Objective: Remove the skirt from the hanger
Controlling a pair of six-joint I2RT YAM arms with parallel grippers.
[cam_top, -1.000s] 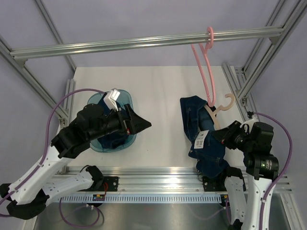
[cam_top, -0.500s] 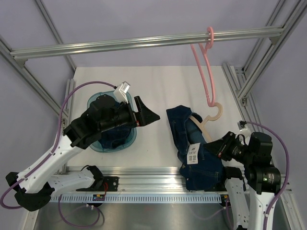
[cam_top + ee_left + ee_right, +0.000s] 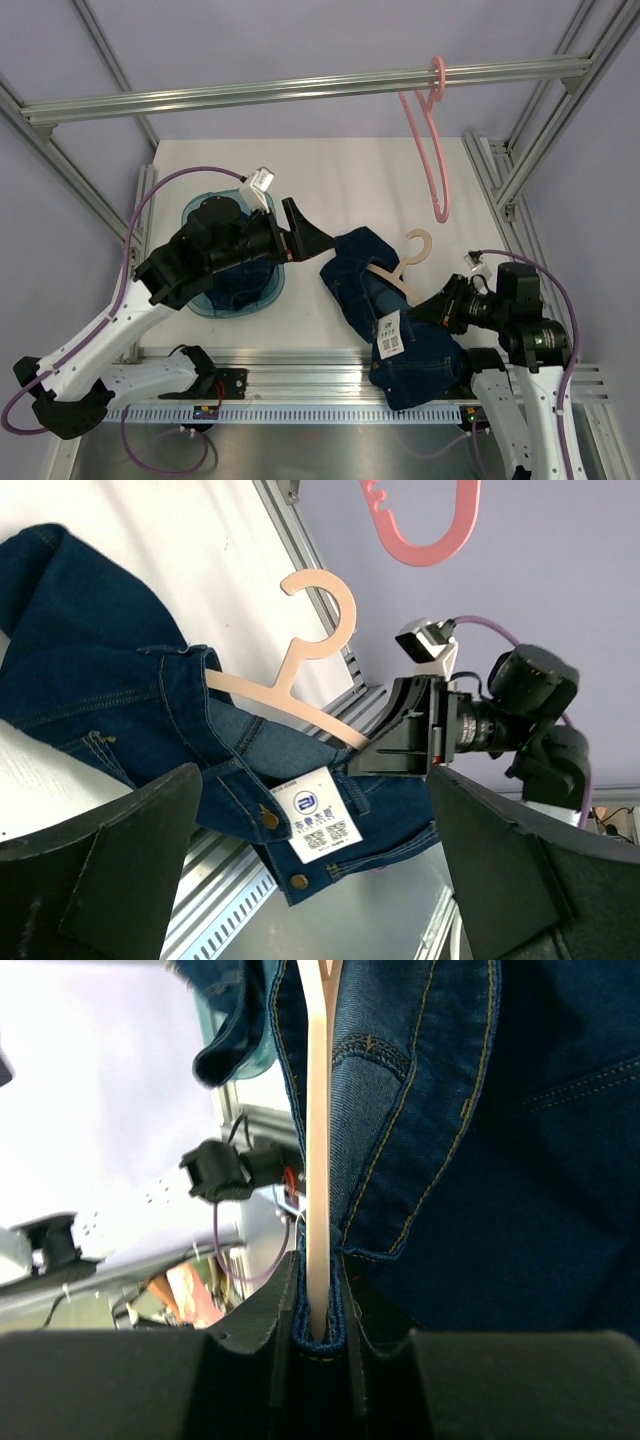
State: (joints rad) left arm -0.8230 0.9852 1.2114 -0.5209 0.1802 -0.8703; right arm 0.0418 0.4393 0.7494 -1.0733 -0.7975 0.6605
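Observation:
I should pick up the beige hanger with my left gripper next, by its neck (image 3: 400, 269) below the hook. The neck is clear of the skirt (image 3: 390, 320), while my right gripper already holds one end of the hanger.
The dark blue denim skirt (image 3: 390, 320) hangs on a beige hanger (image 3: 400, 268), lying slanted over the table's near right part, with a white label (image 3: 388, 335) at the waistband. My right gripper (image 3: 428, 310) is shut on the hanger's end with the waistband wrapped over it; the right wrist view shows the hanger (image 3: 318, 1110) and denim (image 3: 480, 1160) pinched between the jaws (image 3: 320, 1330). My left gripper (image 3: 312, 238) is open and empty, just left of the skirt's upper edge. In the left wrist view (image 3: 315, 880) the skirt (image 3: 120, 680) and hanger (image 3: 300, 670) lie ahead of it.
A pink hanger (image 3: 430, 150) hangs from the aluminium rail (image 3: 300, 88) above the back right. A blue translucent basin (image 3: 235, 295) with dark cloth inside stands at the left, under my left arm. Frame posts (image 3: 545, 130) run along the right side.
My right gripper has pulled the skirt and beige hanger left and toward the near edge, away from the pink hanger. My left gripper has moved right, up to the skirt.

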